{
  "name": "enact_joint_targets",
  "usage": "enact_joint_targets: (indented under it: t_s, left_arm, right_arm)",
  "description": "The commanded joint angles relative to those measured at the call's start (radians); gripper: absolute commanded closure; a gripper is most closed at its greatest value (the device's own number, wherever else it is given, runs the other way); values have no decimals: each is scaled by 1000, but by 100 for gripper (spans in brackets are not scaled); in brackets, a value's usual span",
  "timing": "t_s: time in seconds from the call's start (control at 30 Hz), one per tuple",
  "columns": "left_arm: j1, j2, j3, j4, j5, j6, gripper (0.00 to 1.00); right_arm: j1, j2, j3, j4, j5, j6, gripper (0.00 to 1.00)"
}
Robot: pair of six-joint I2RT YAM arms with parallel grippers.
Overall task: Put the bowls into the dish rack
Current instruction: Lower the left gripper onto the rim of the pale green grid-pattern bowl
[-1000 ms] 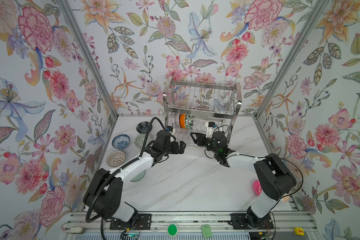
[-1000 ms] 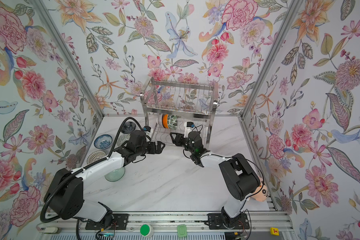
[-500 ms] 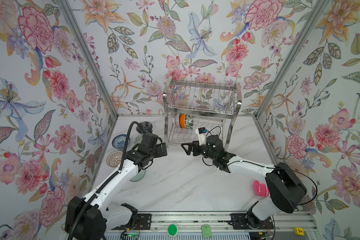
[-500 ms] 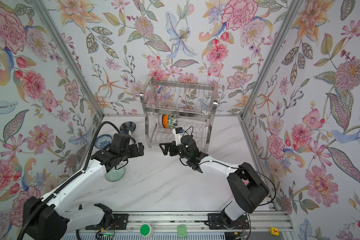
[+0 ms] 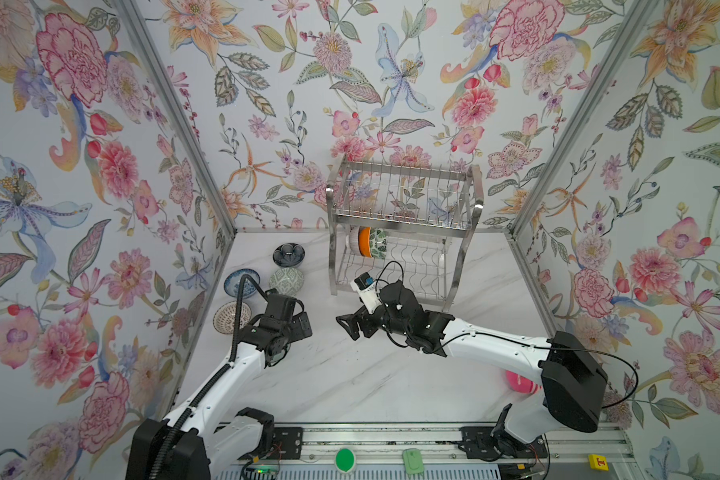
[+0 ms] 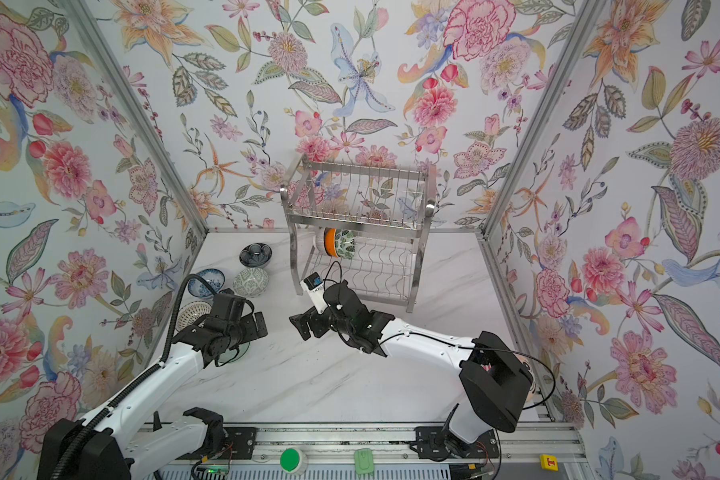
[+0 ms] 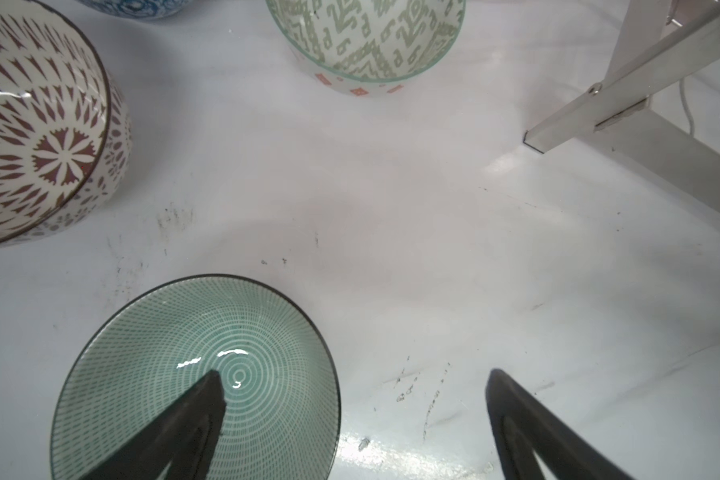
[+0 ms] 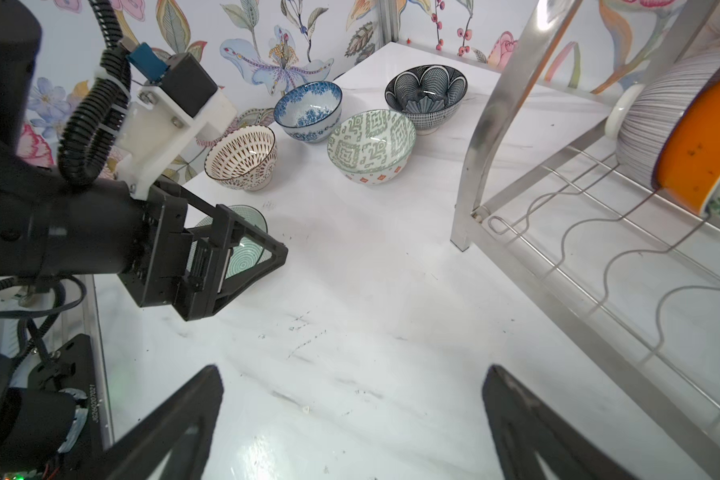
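Observation:
My left gripper's fingers are still above the teal bowl's rim (image 7: 337, 393), so it is too early to close. My left gripper moves down next, then closes on the bowl's rim.
The dish rack (image 5: 404, 216) (image 6: 358, 226) stands at the back. On its lower shelf a white-and-orange bowl (image 5: 364, 242) (image 8: 699, 158) and a green leaf bowl (image 5: 378, 245) stand on edge. Left of it, on the table, sit a dark navy bowl (image 5: 288, 254), a grey-green bowl (image 5: 286, 281) (image 7: 371, 41), a blue-white bowl (image 5: 241, 282) and a tan lattice bowl (image 5: 231, 318) (image 7: 38, 137). My left gripper (image 5: 304, 326) (image 7: 354, 374) hangs open, one finger over a teal bowl (image 7: 196, 374). In front of the rack my right gripper (image 5: 346, 326) (image 8: 352, 368) is open and empty.
A pink plush toy (image 5: 520, 382) lies at the right edge, partly behind my right arm. The rack's front left leg (image 8: 487, 137) stands close to both grippers. Flowered walls close the table on three sides.
My right gripper has opened and drawn back from the rack's lower shelf toward the table's middle. My left gripper has pulled back and to the left, over the teal bowl.

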Motion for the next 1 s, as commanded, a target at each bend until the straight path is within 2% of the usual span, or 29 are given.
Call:
enact_joint_targets:
  t_s: [0.0,0.17,0.43,0.73,0.97]
  left_arm:
    - [11,-9,-46,59,23,-2,3]
    - [11,12,-97,95,27,2,13]
    - [13,7,-137,144,44,17,46]
    - [11,8,-141,153,44,32,73]
    - [11,5,-130,161,55,46,90]
  right_arm:
    - [15,4,21,-62,55,-47,1]
    - [26,-17,-14,-79,95,-44,1]
    - [28,-59,-53,-117,173,-53,0]
    - [29,-67,-60,-118,176,-58,1]
    - [27,-72,-60,-129,224,-52,1]
